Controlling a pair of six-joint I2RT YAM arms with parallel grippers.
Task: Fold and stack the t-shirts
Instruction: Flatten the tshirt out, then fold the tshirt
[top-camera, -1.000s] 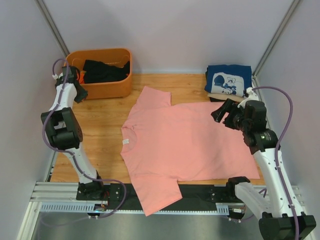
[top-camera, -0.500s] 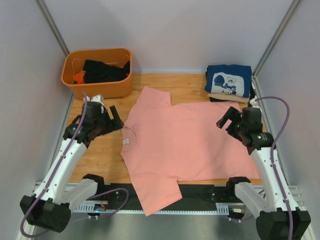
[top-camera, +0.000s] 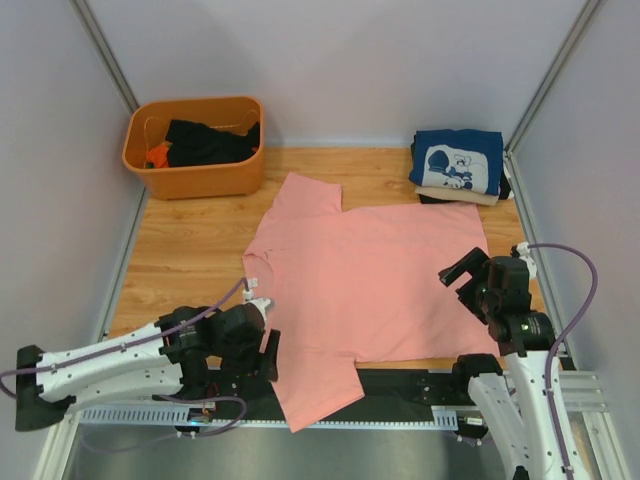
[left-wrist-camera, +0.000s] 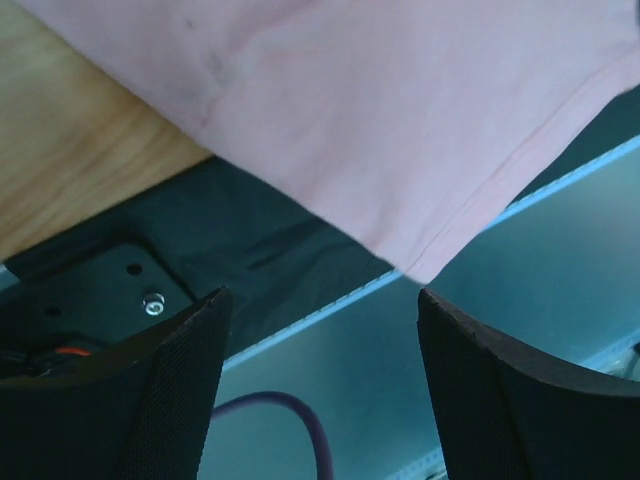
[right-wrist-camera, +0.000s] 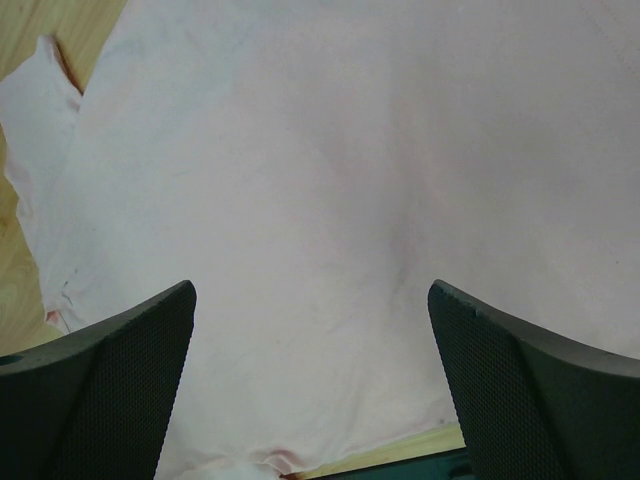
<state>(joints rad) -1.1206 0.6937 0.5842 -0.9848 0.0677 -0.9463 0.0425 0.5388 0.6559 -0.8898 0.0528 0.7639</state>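
Observation:
My left gripper will next pinch the pink t-shirt's overhanging sleeve near its hem corner (top-camera: 296, 421) (left-wrist-camera: 417, 256). I will then fold the near side of the t-shirt over its body.
A plain salmon-pink t-shirt (top-camera: 360, 285) lies spread flat mid-table, one sleeve hanging over the near edge. My left gripper (top-camera: 268, 352) is open and empty, low at the near edge beside that sleeve. In the left wrist view the sleeve (left-wrist-camera: 380, 110) lies just beyond the gripper (left-wrist-camera: 320, 380). My right gripper (top-camera: 462, 283) is open and empty above the shirt's right part; the pink cloth (right-wrist-camera: 330, 180) fills the view ahead of the gripper (right-wrist-camera: 312, 390). A folded navy t-shirt with white print (top-camera: 457, 162) tops a beige one (top-camera: 470, 197) at the back right.
An orange tub (top-camera: 200, 178) with dark cloth (top-camera: 205, 140) inside stands at the back left. Bare wood table (top-camera: 190, 250) lies left of the shirt. A black base plate (left-wrist-camera: 250, 240) and a rail run along the near edge. Walls close in on both sides.
My left arm swung from the tub at the back left down to the near edge beside the hanging sleeve. My right gripper drew back toward the near edge. The shirt has not moved.

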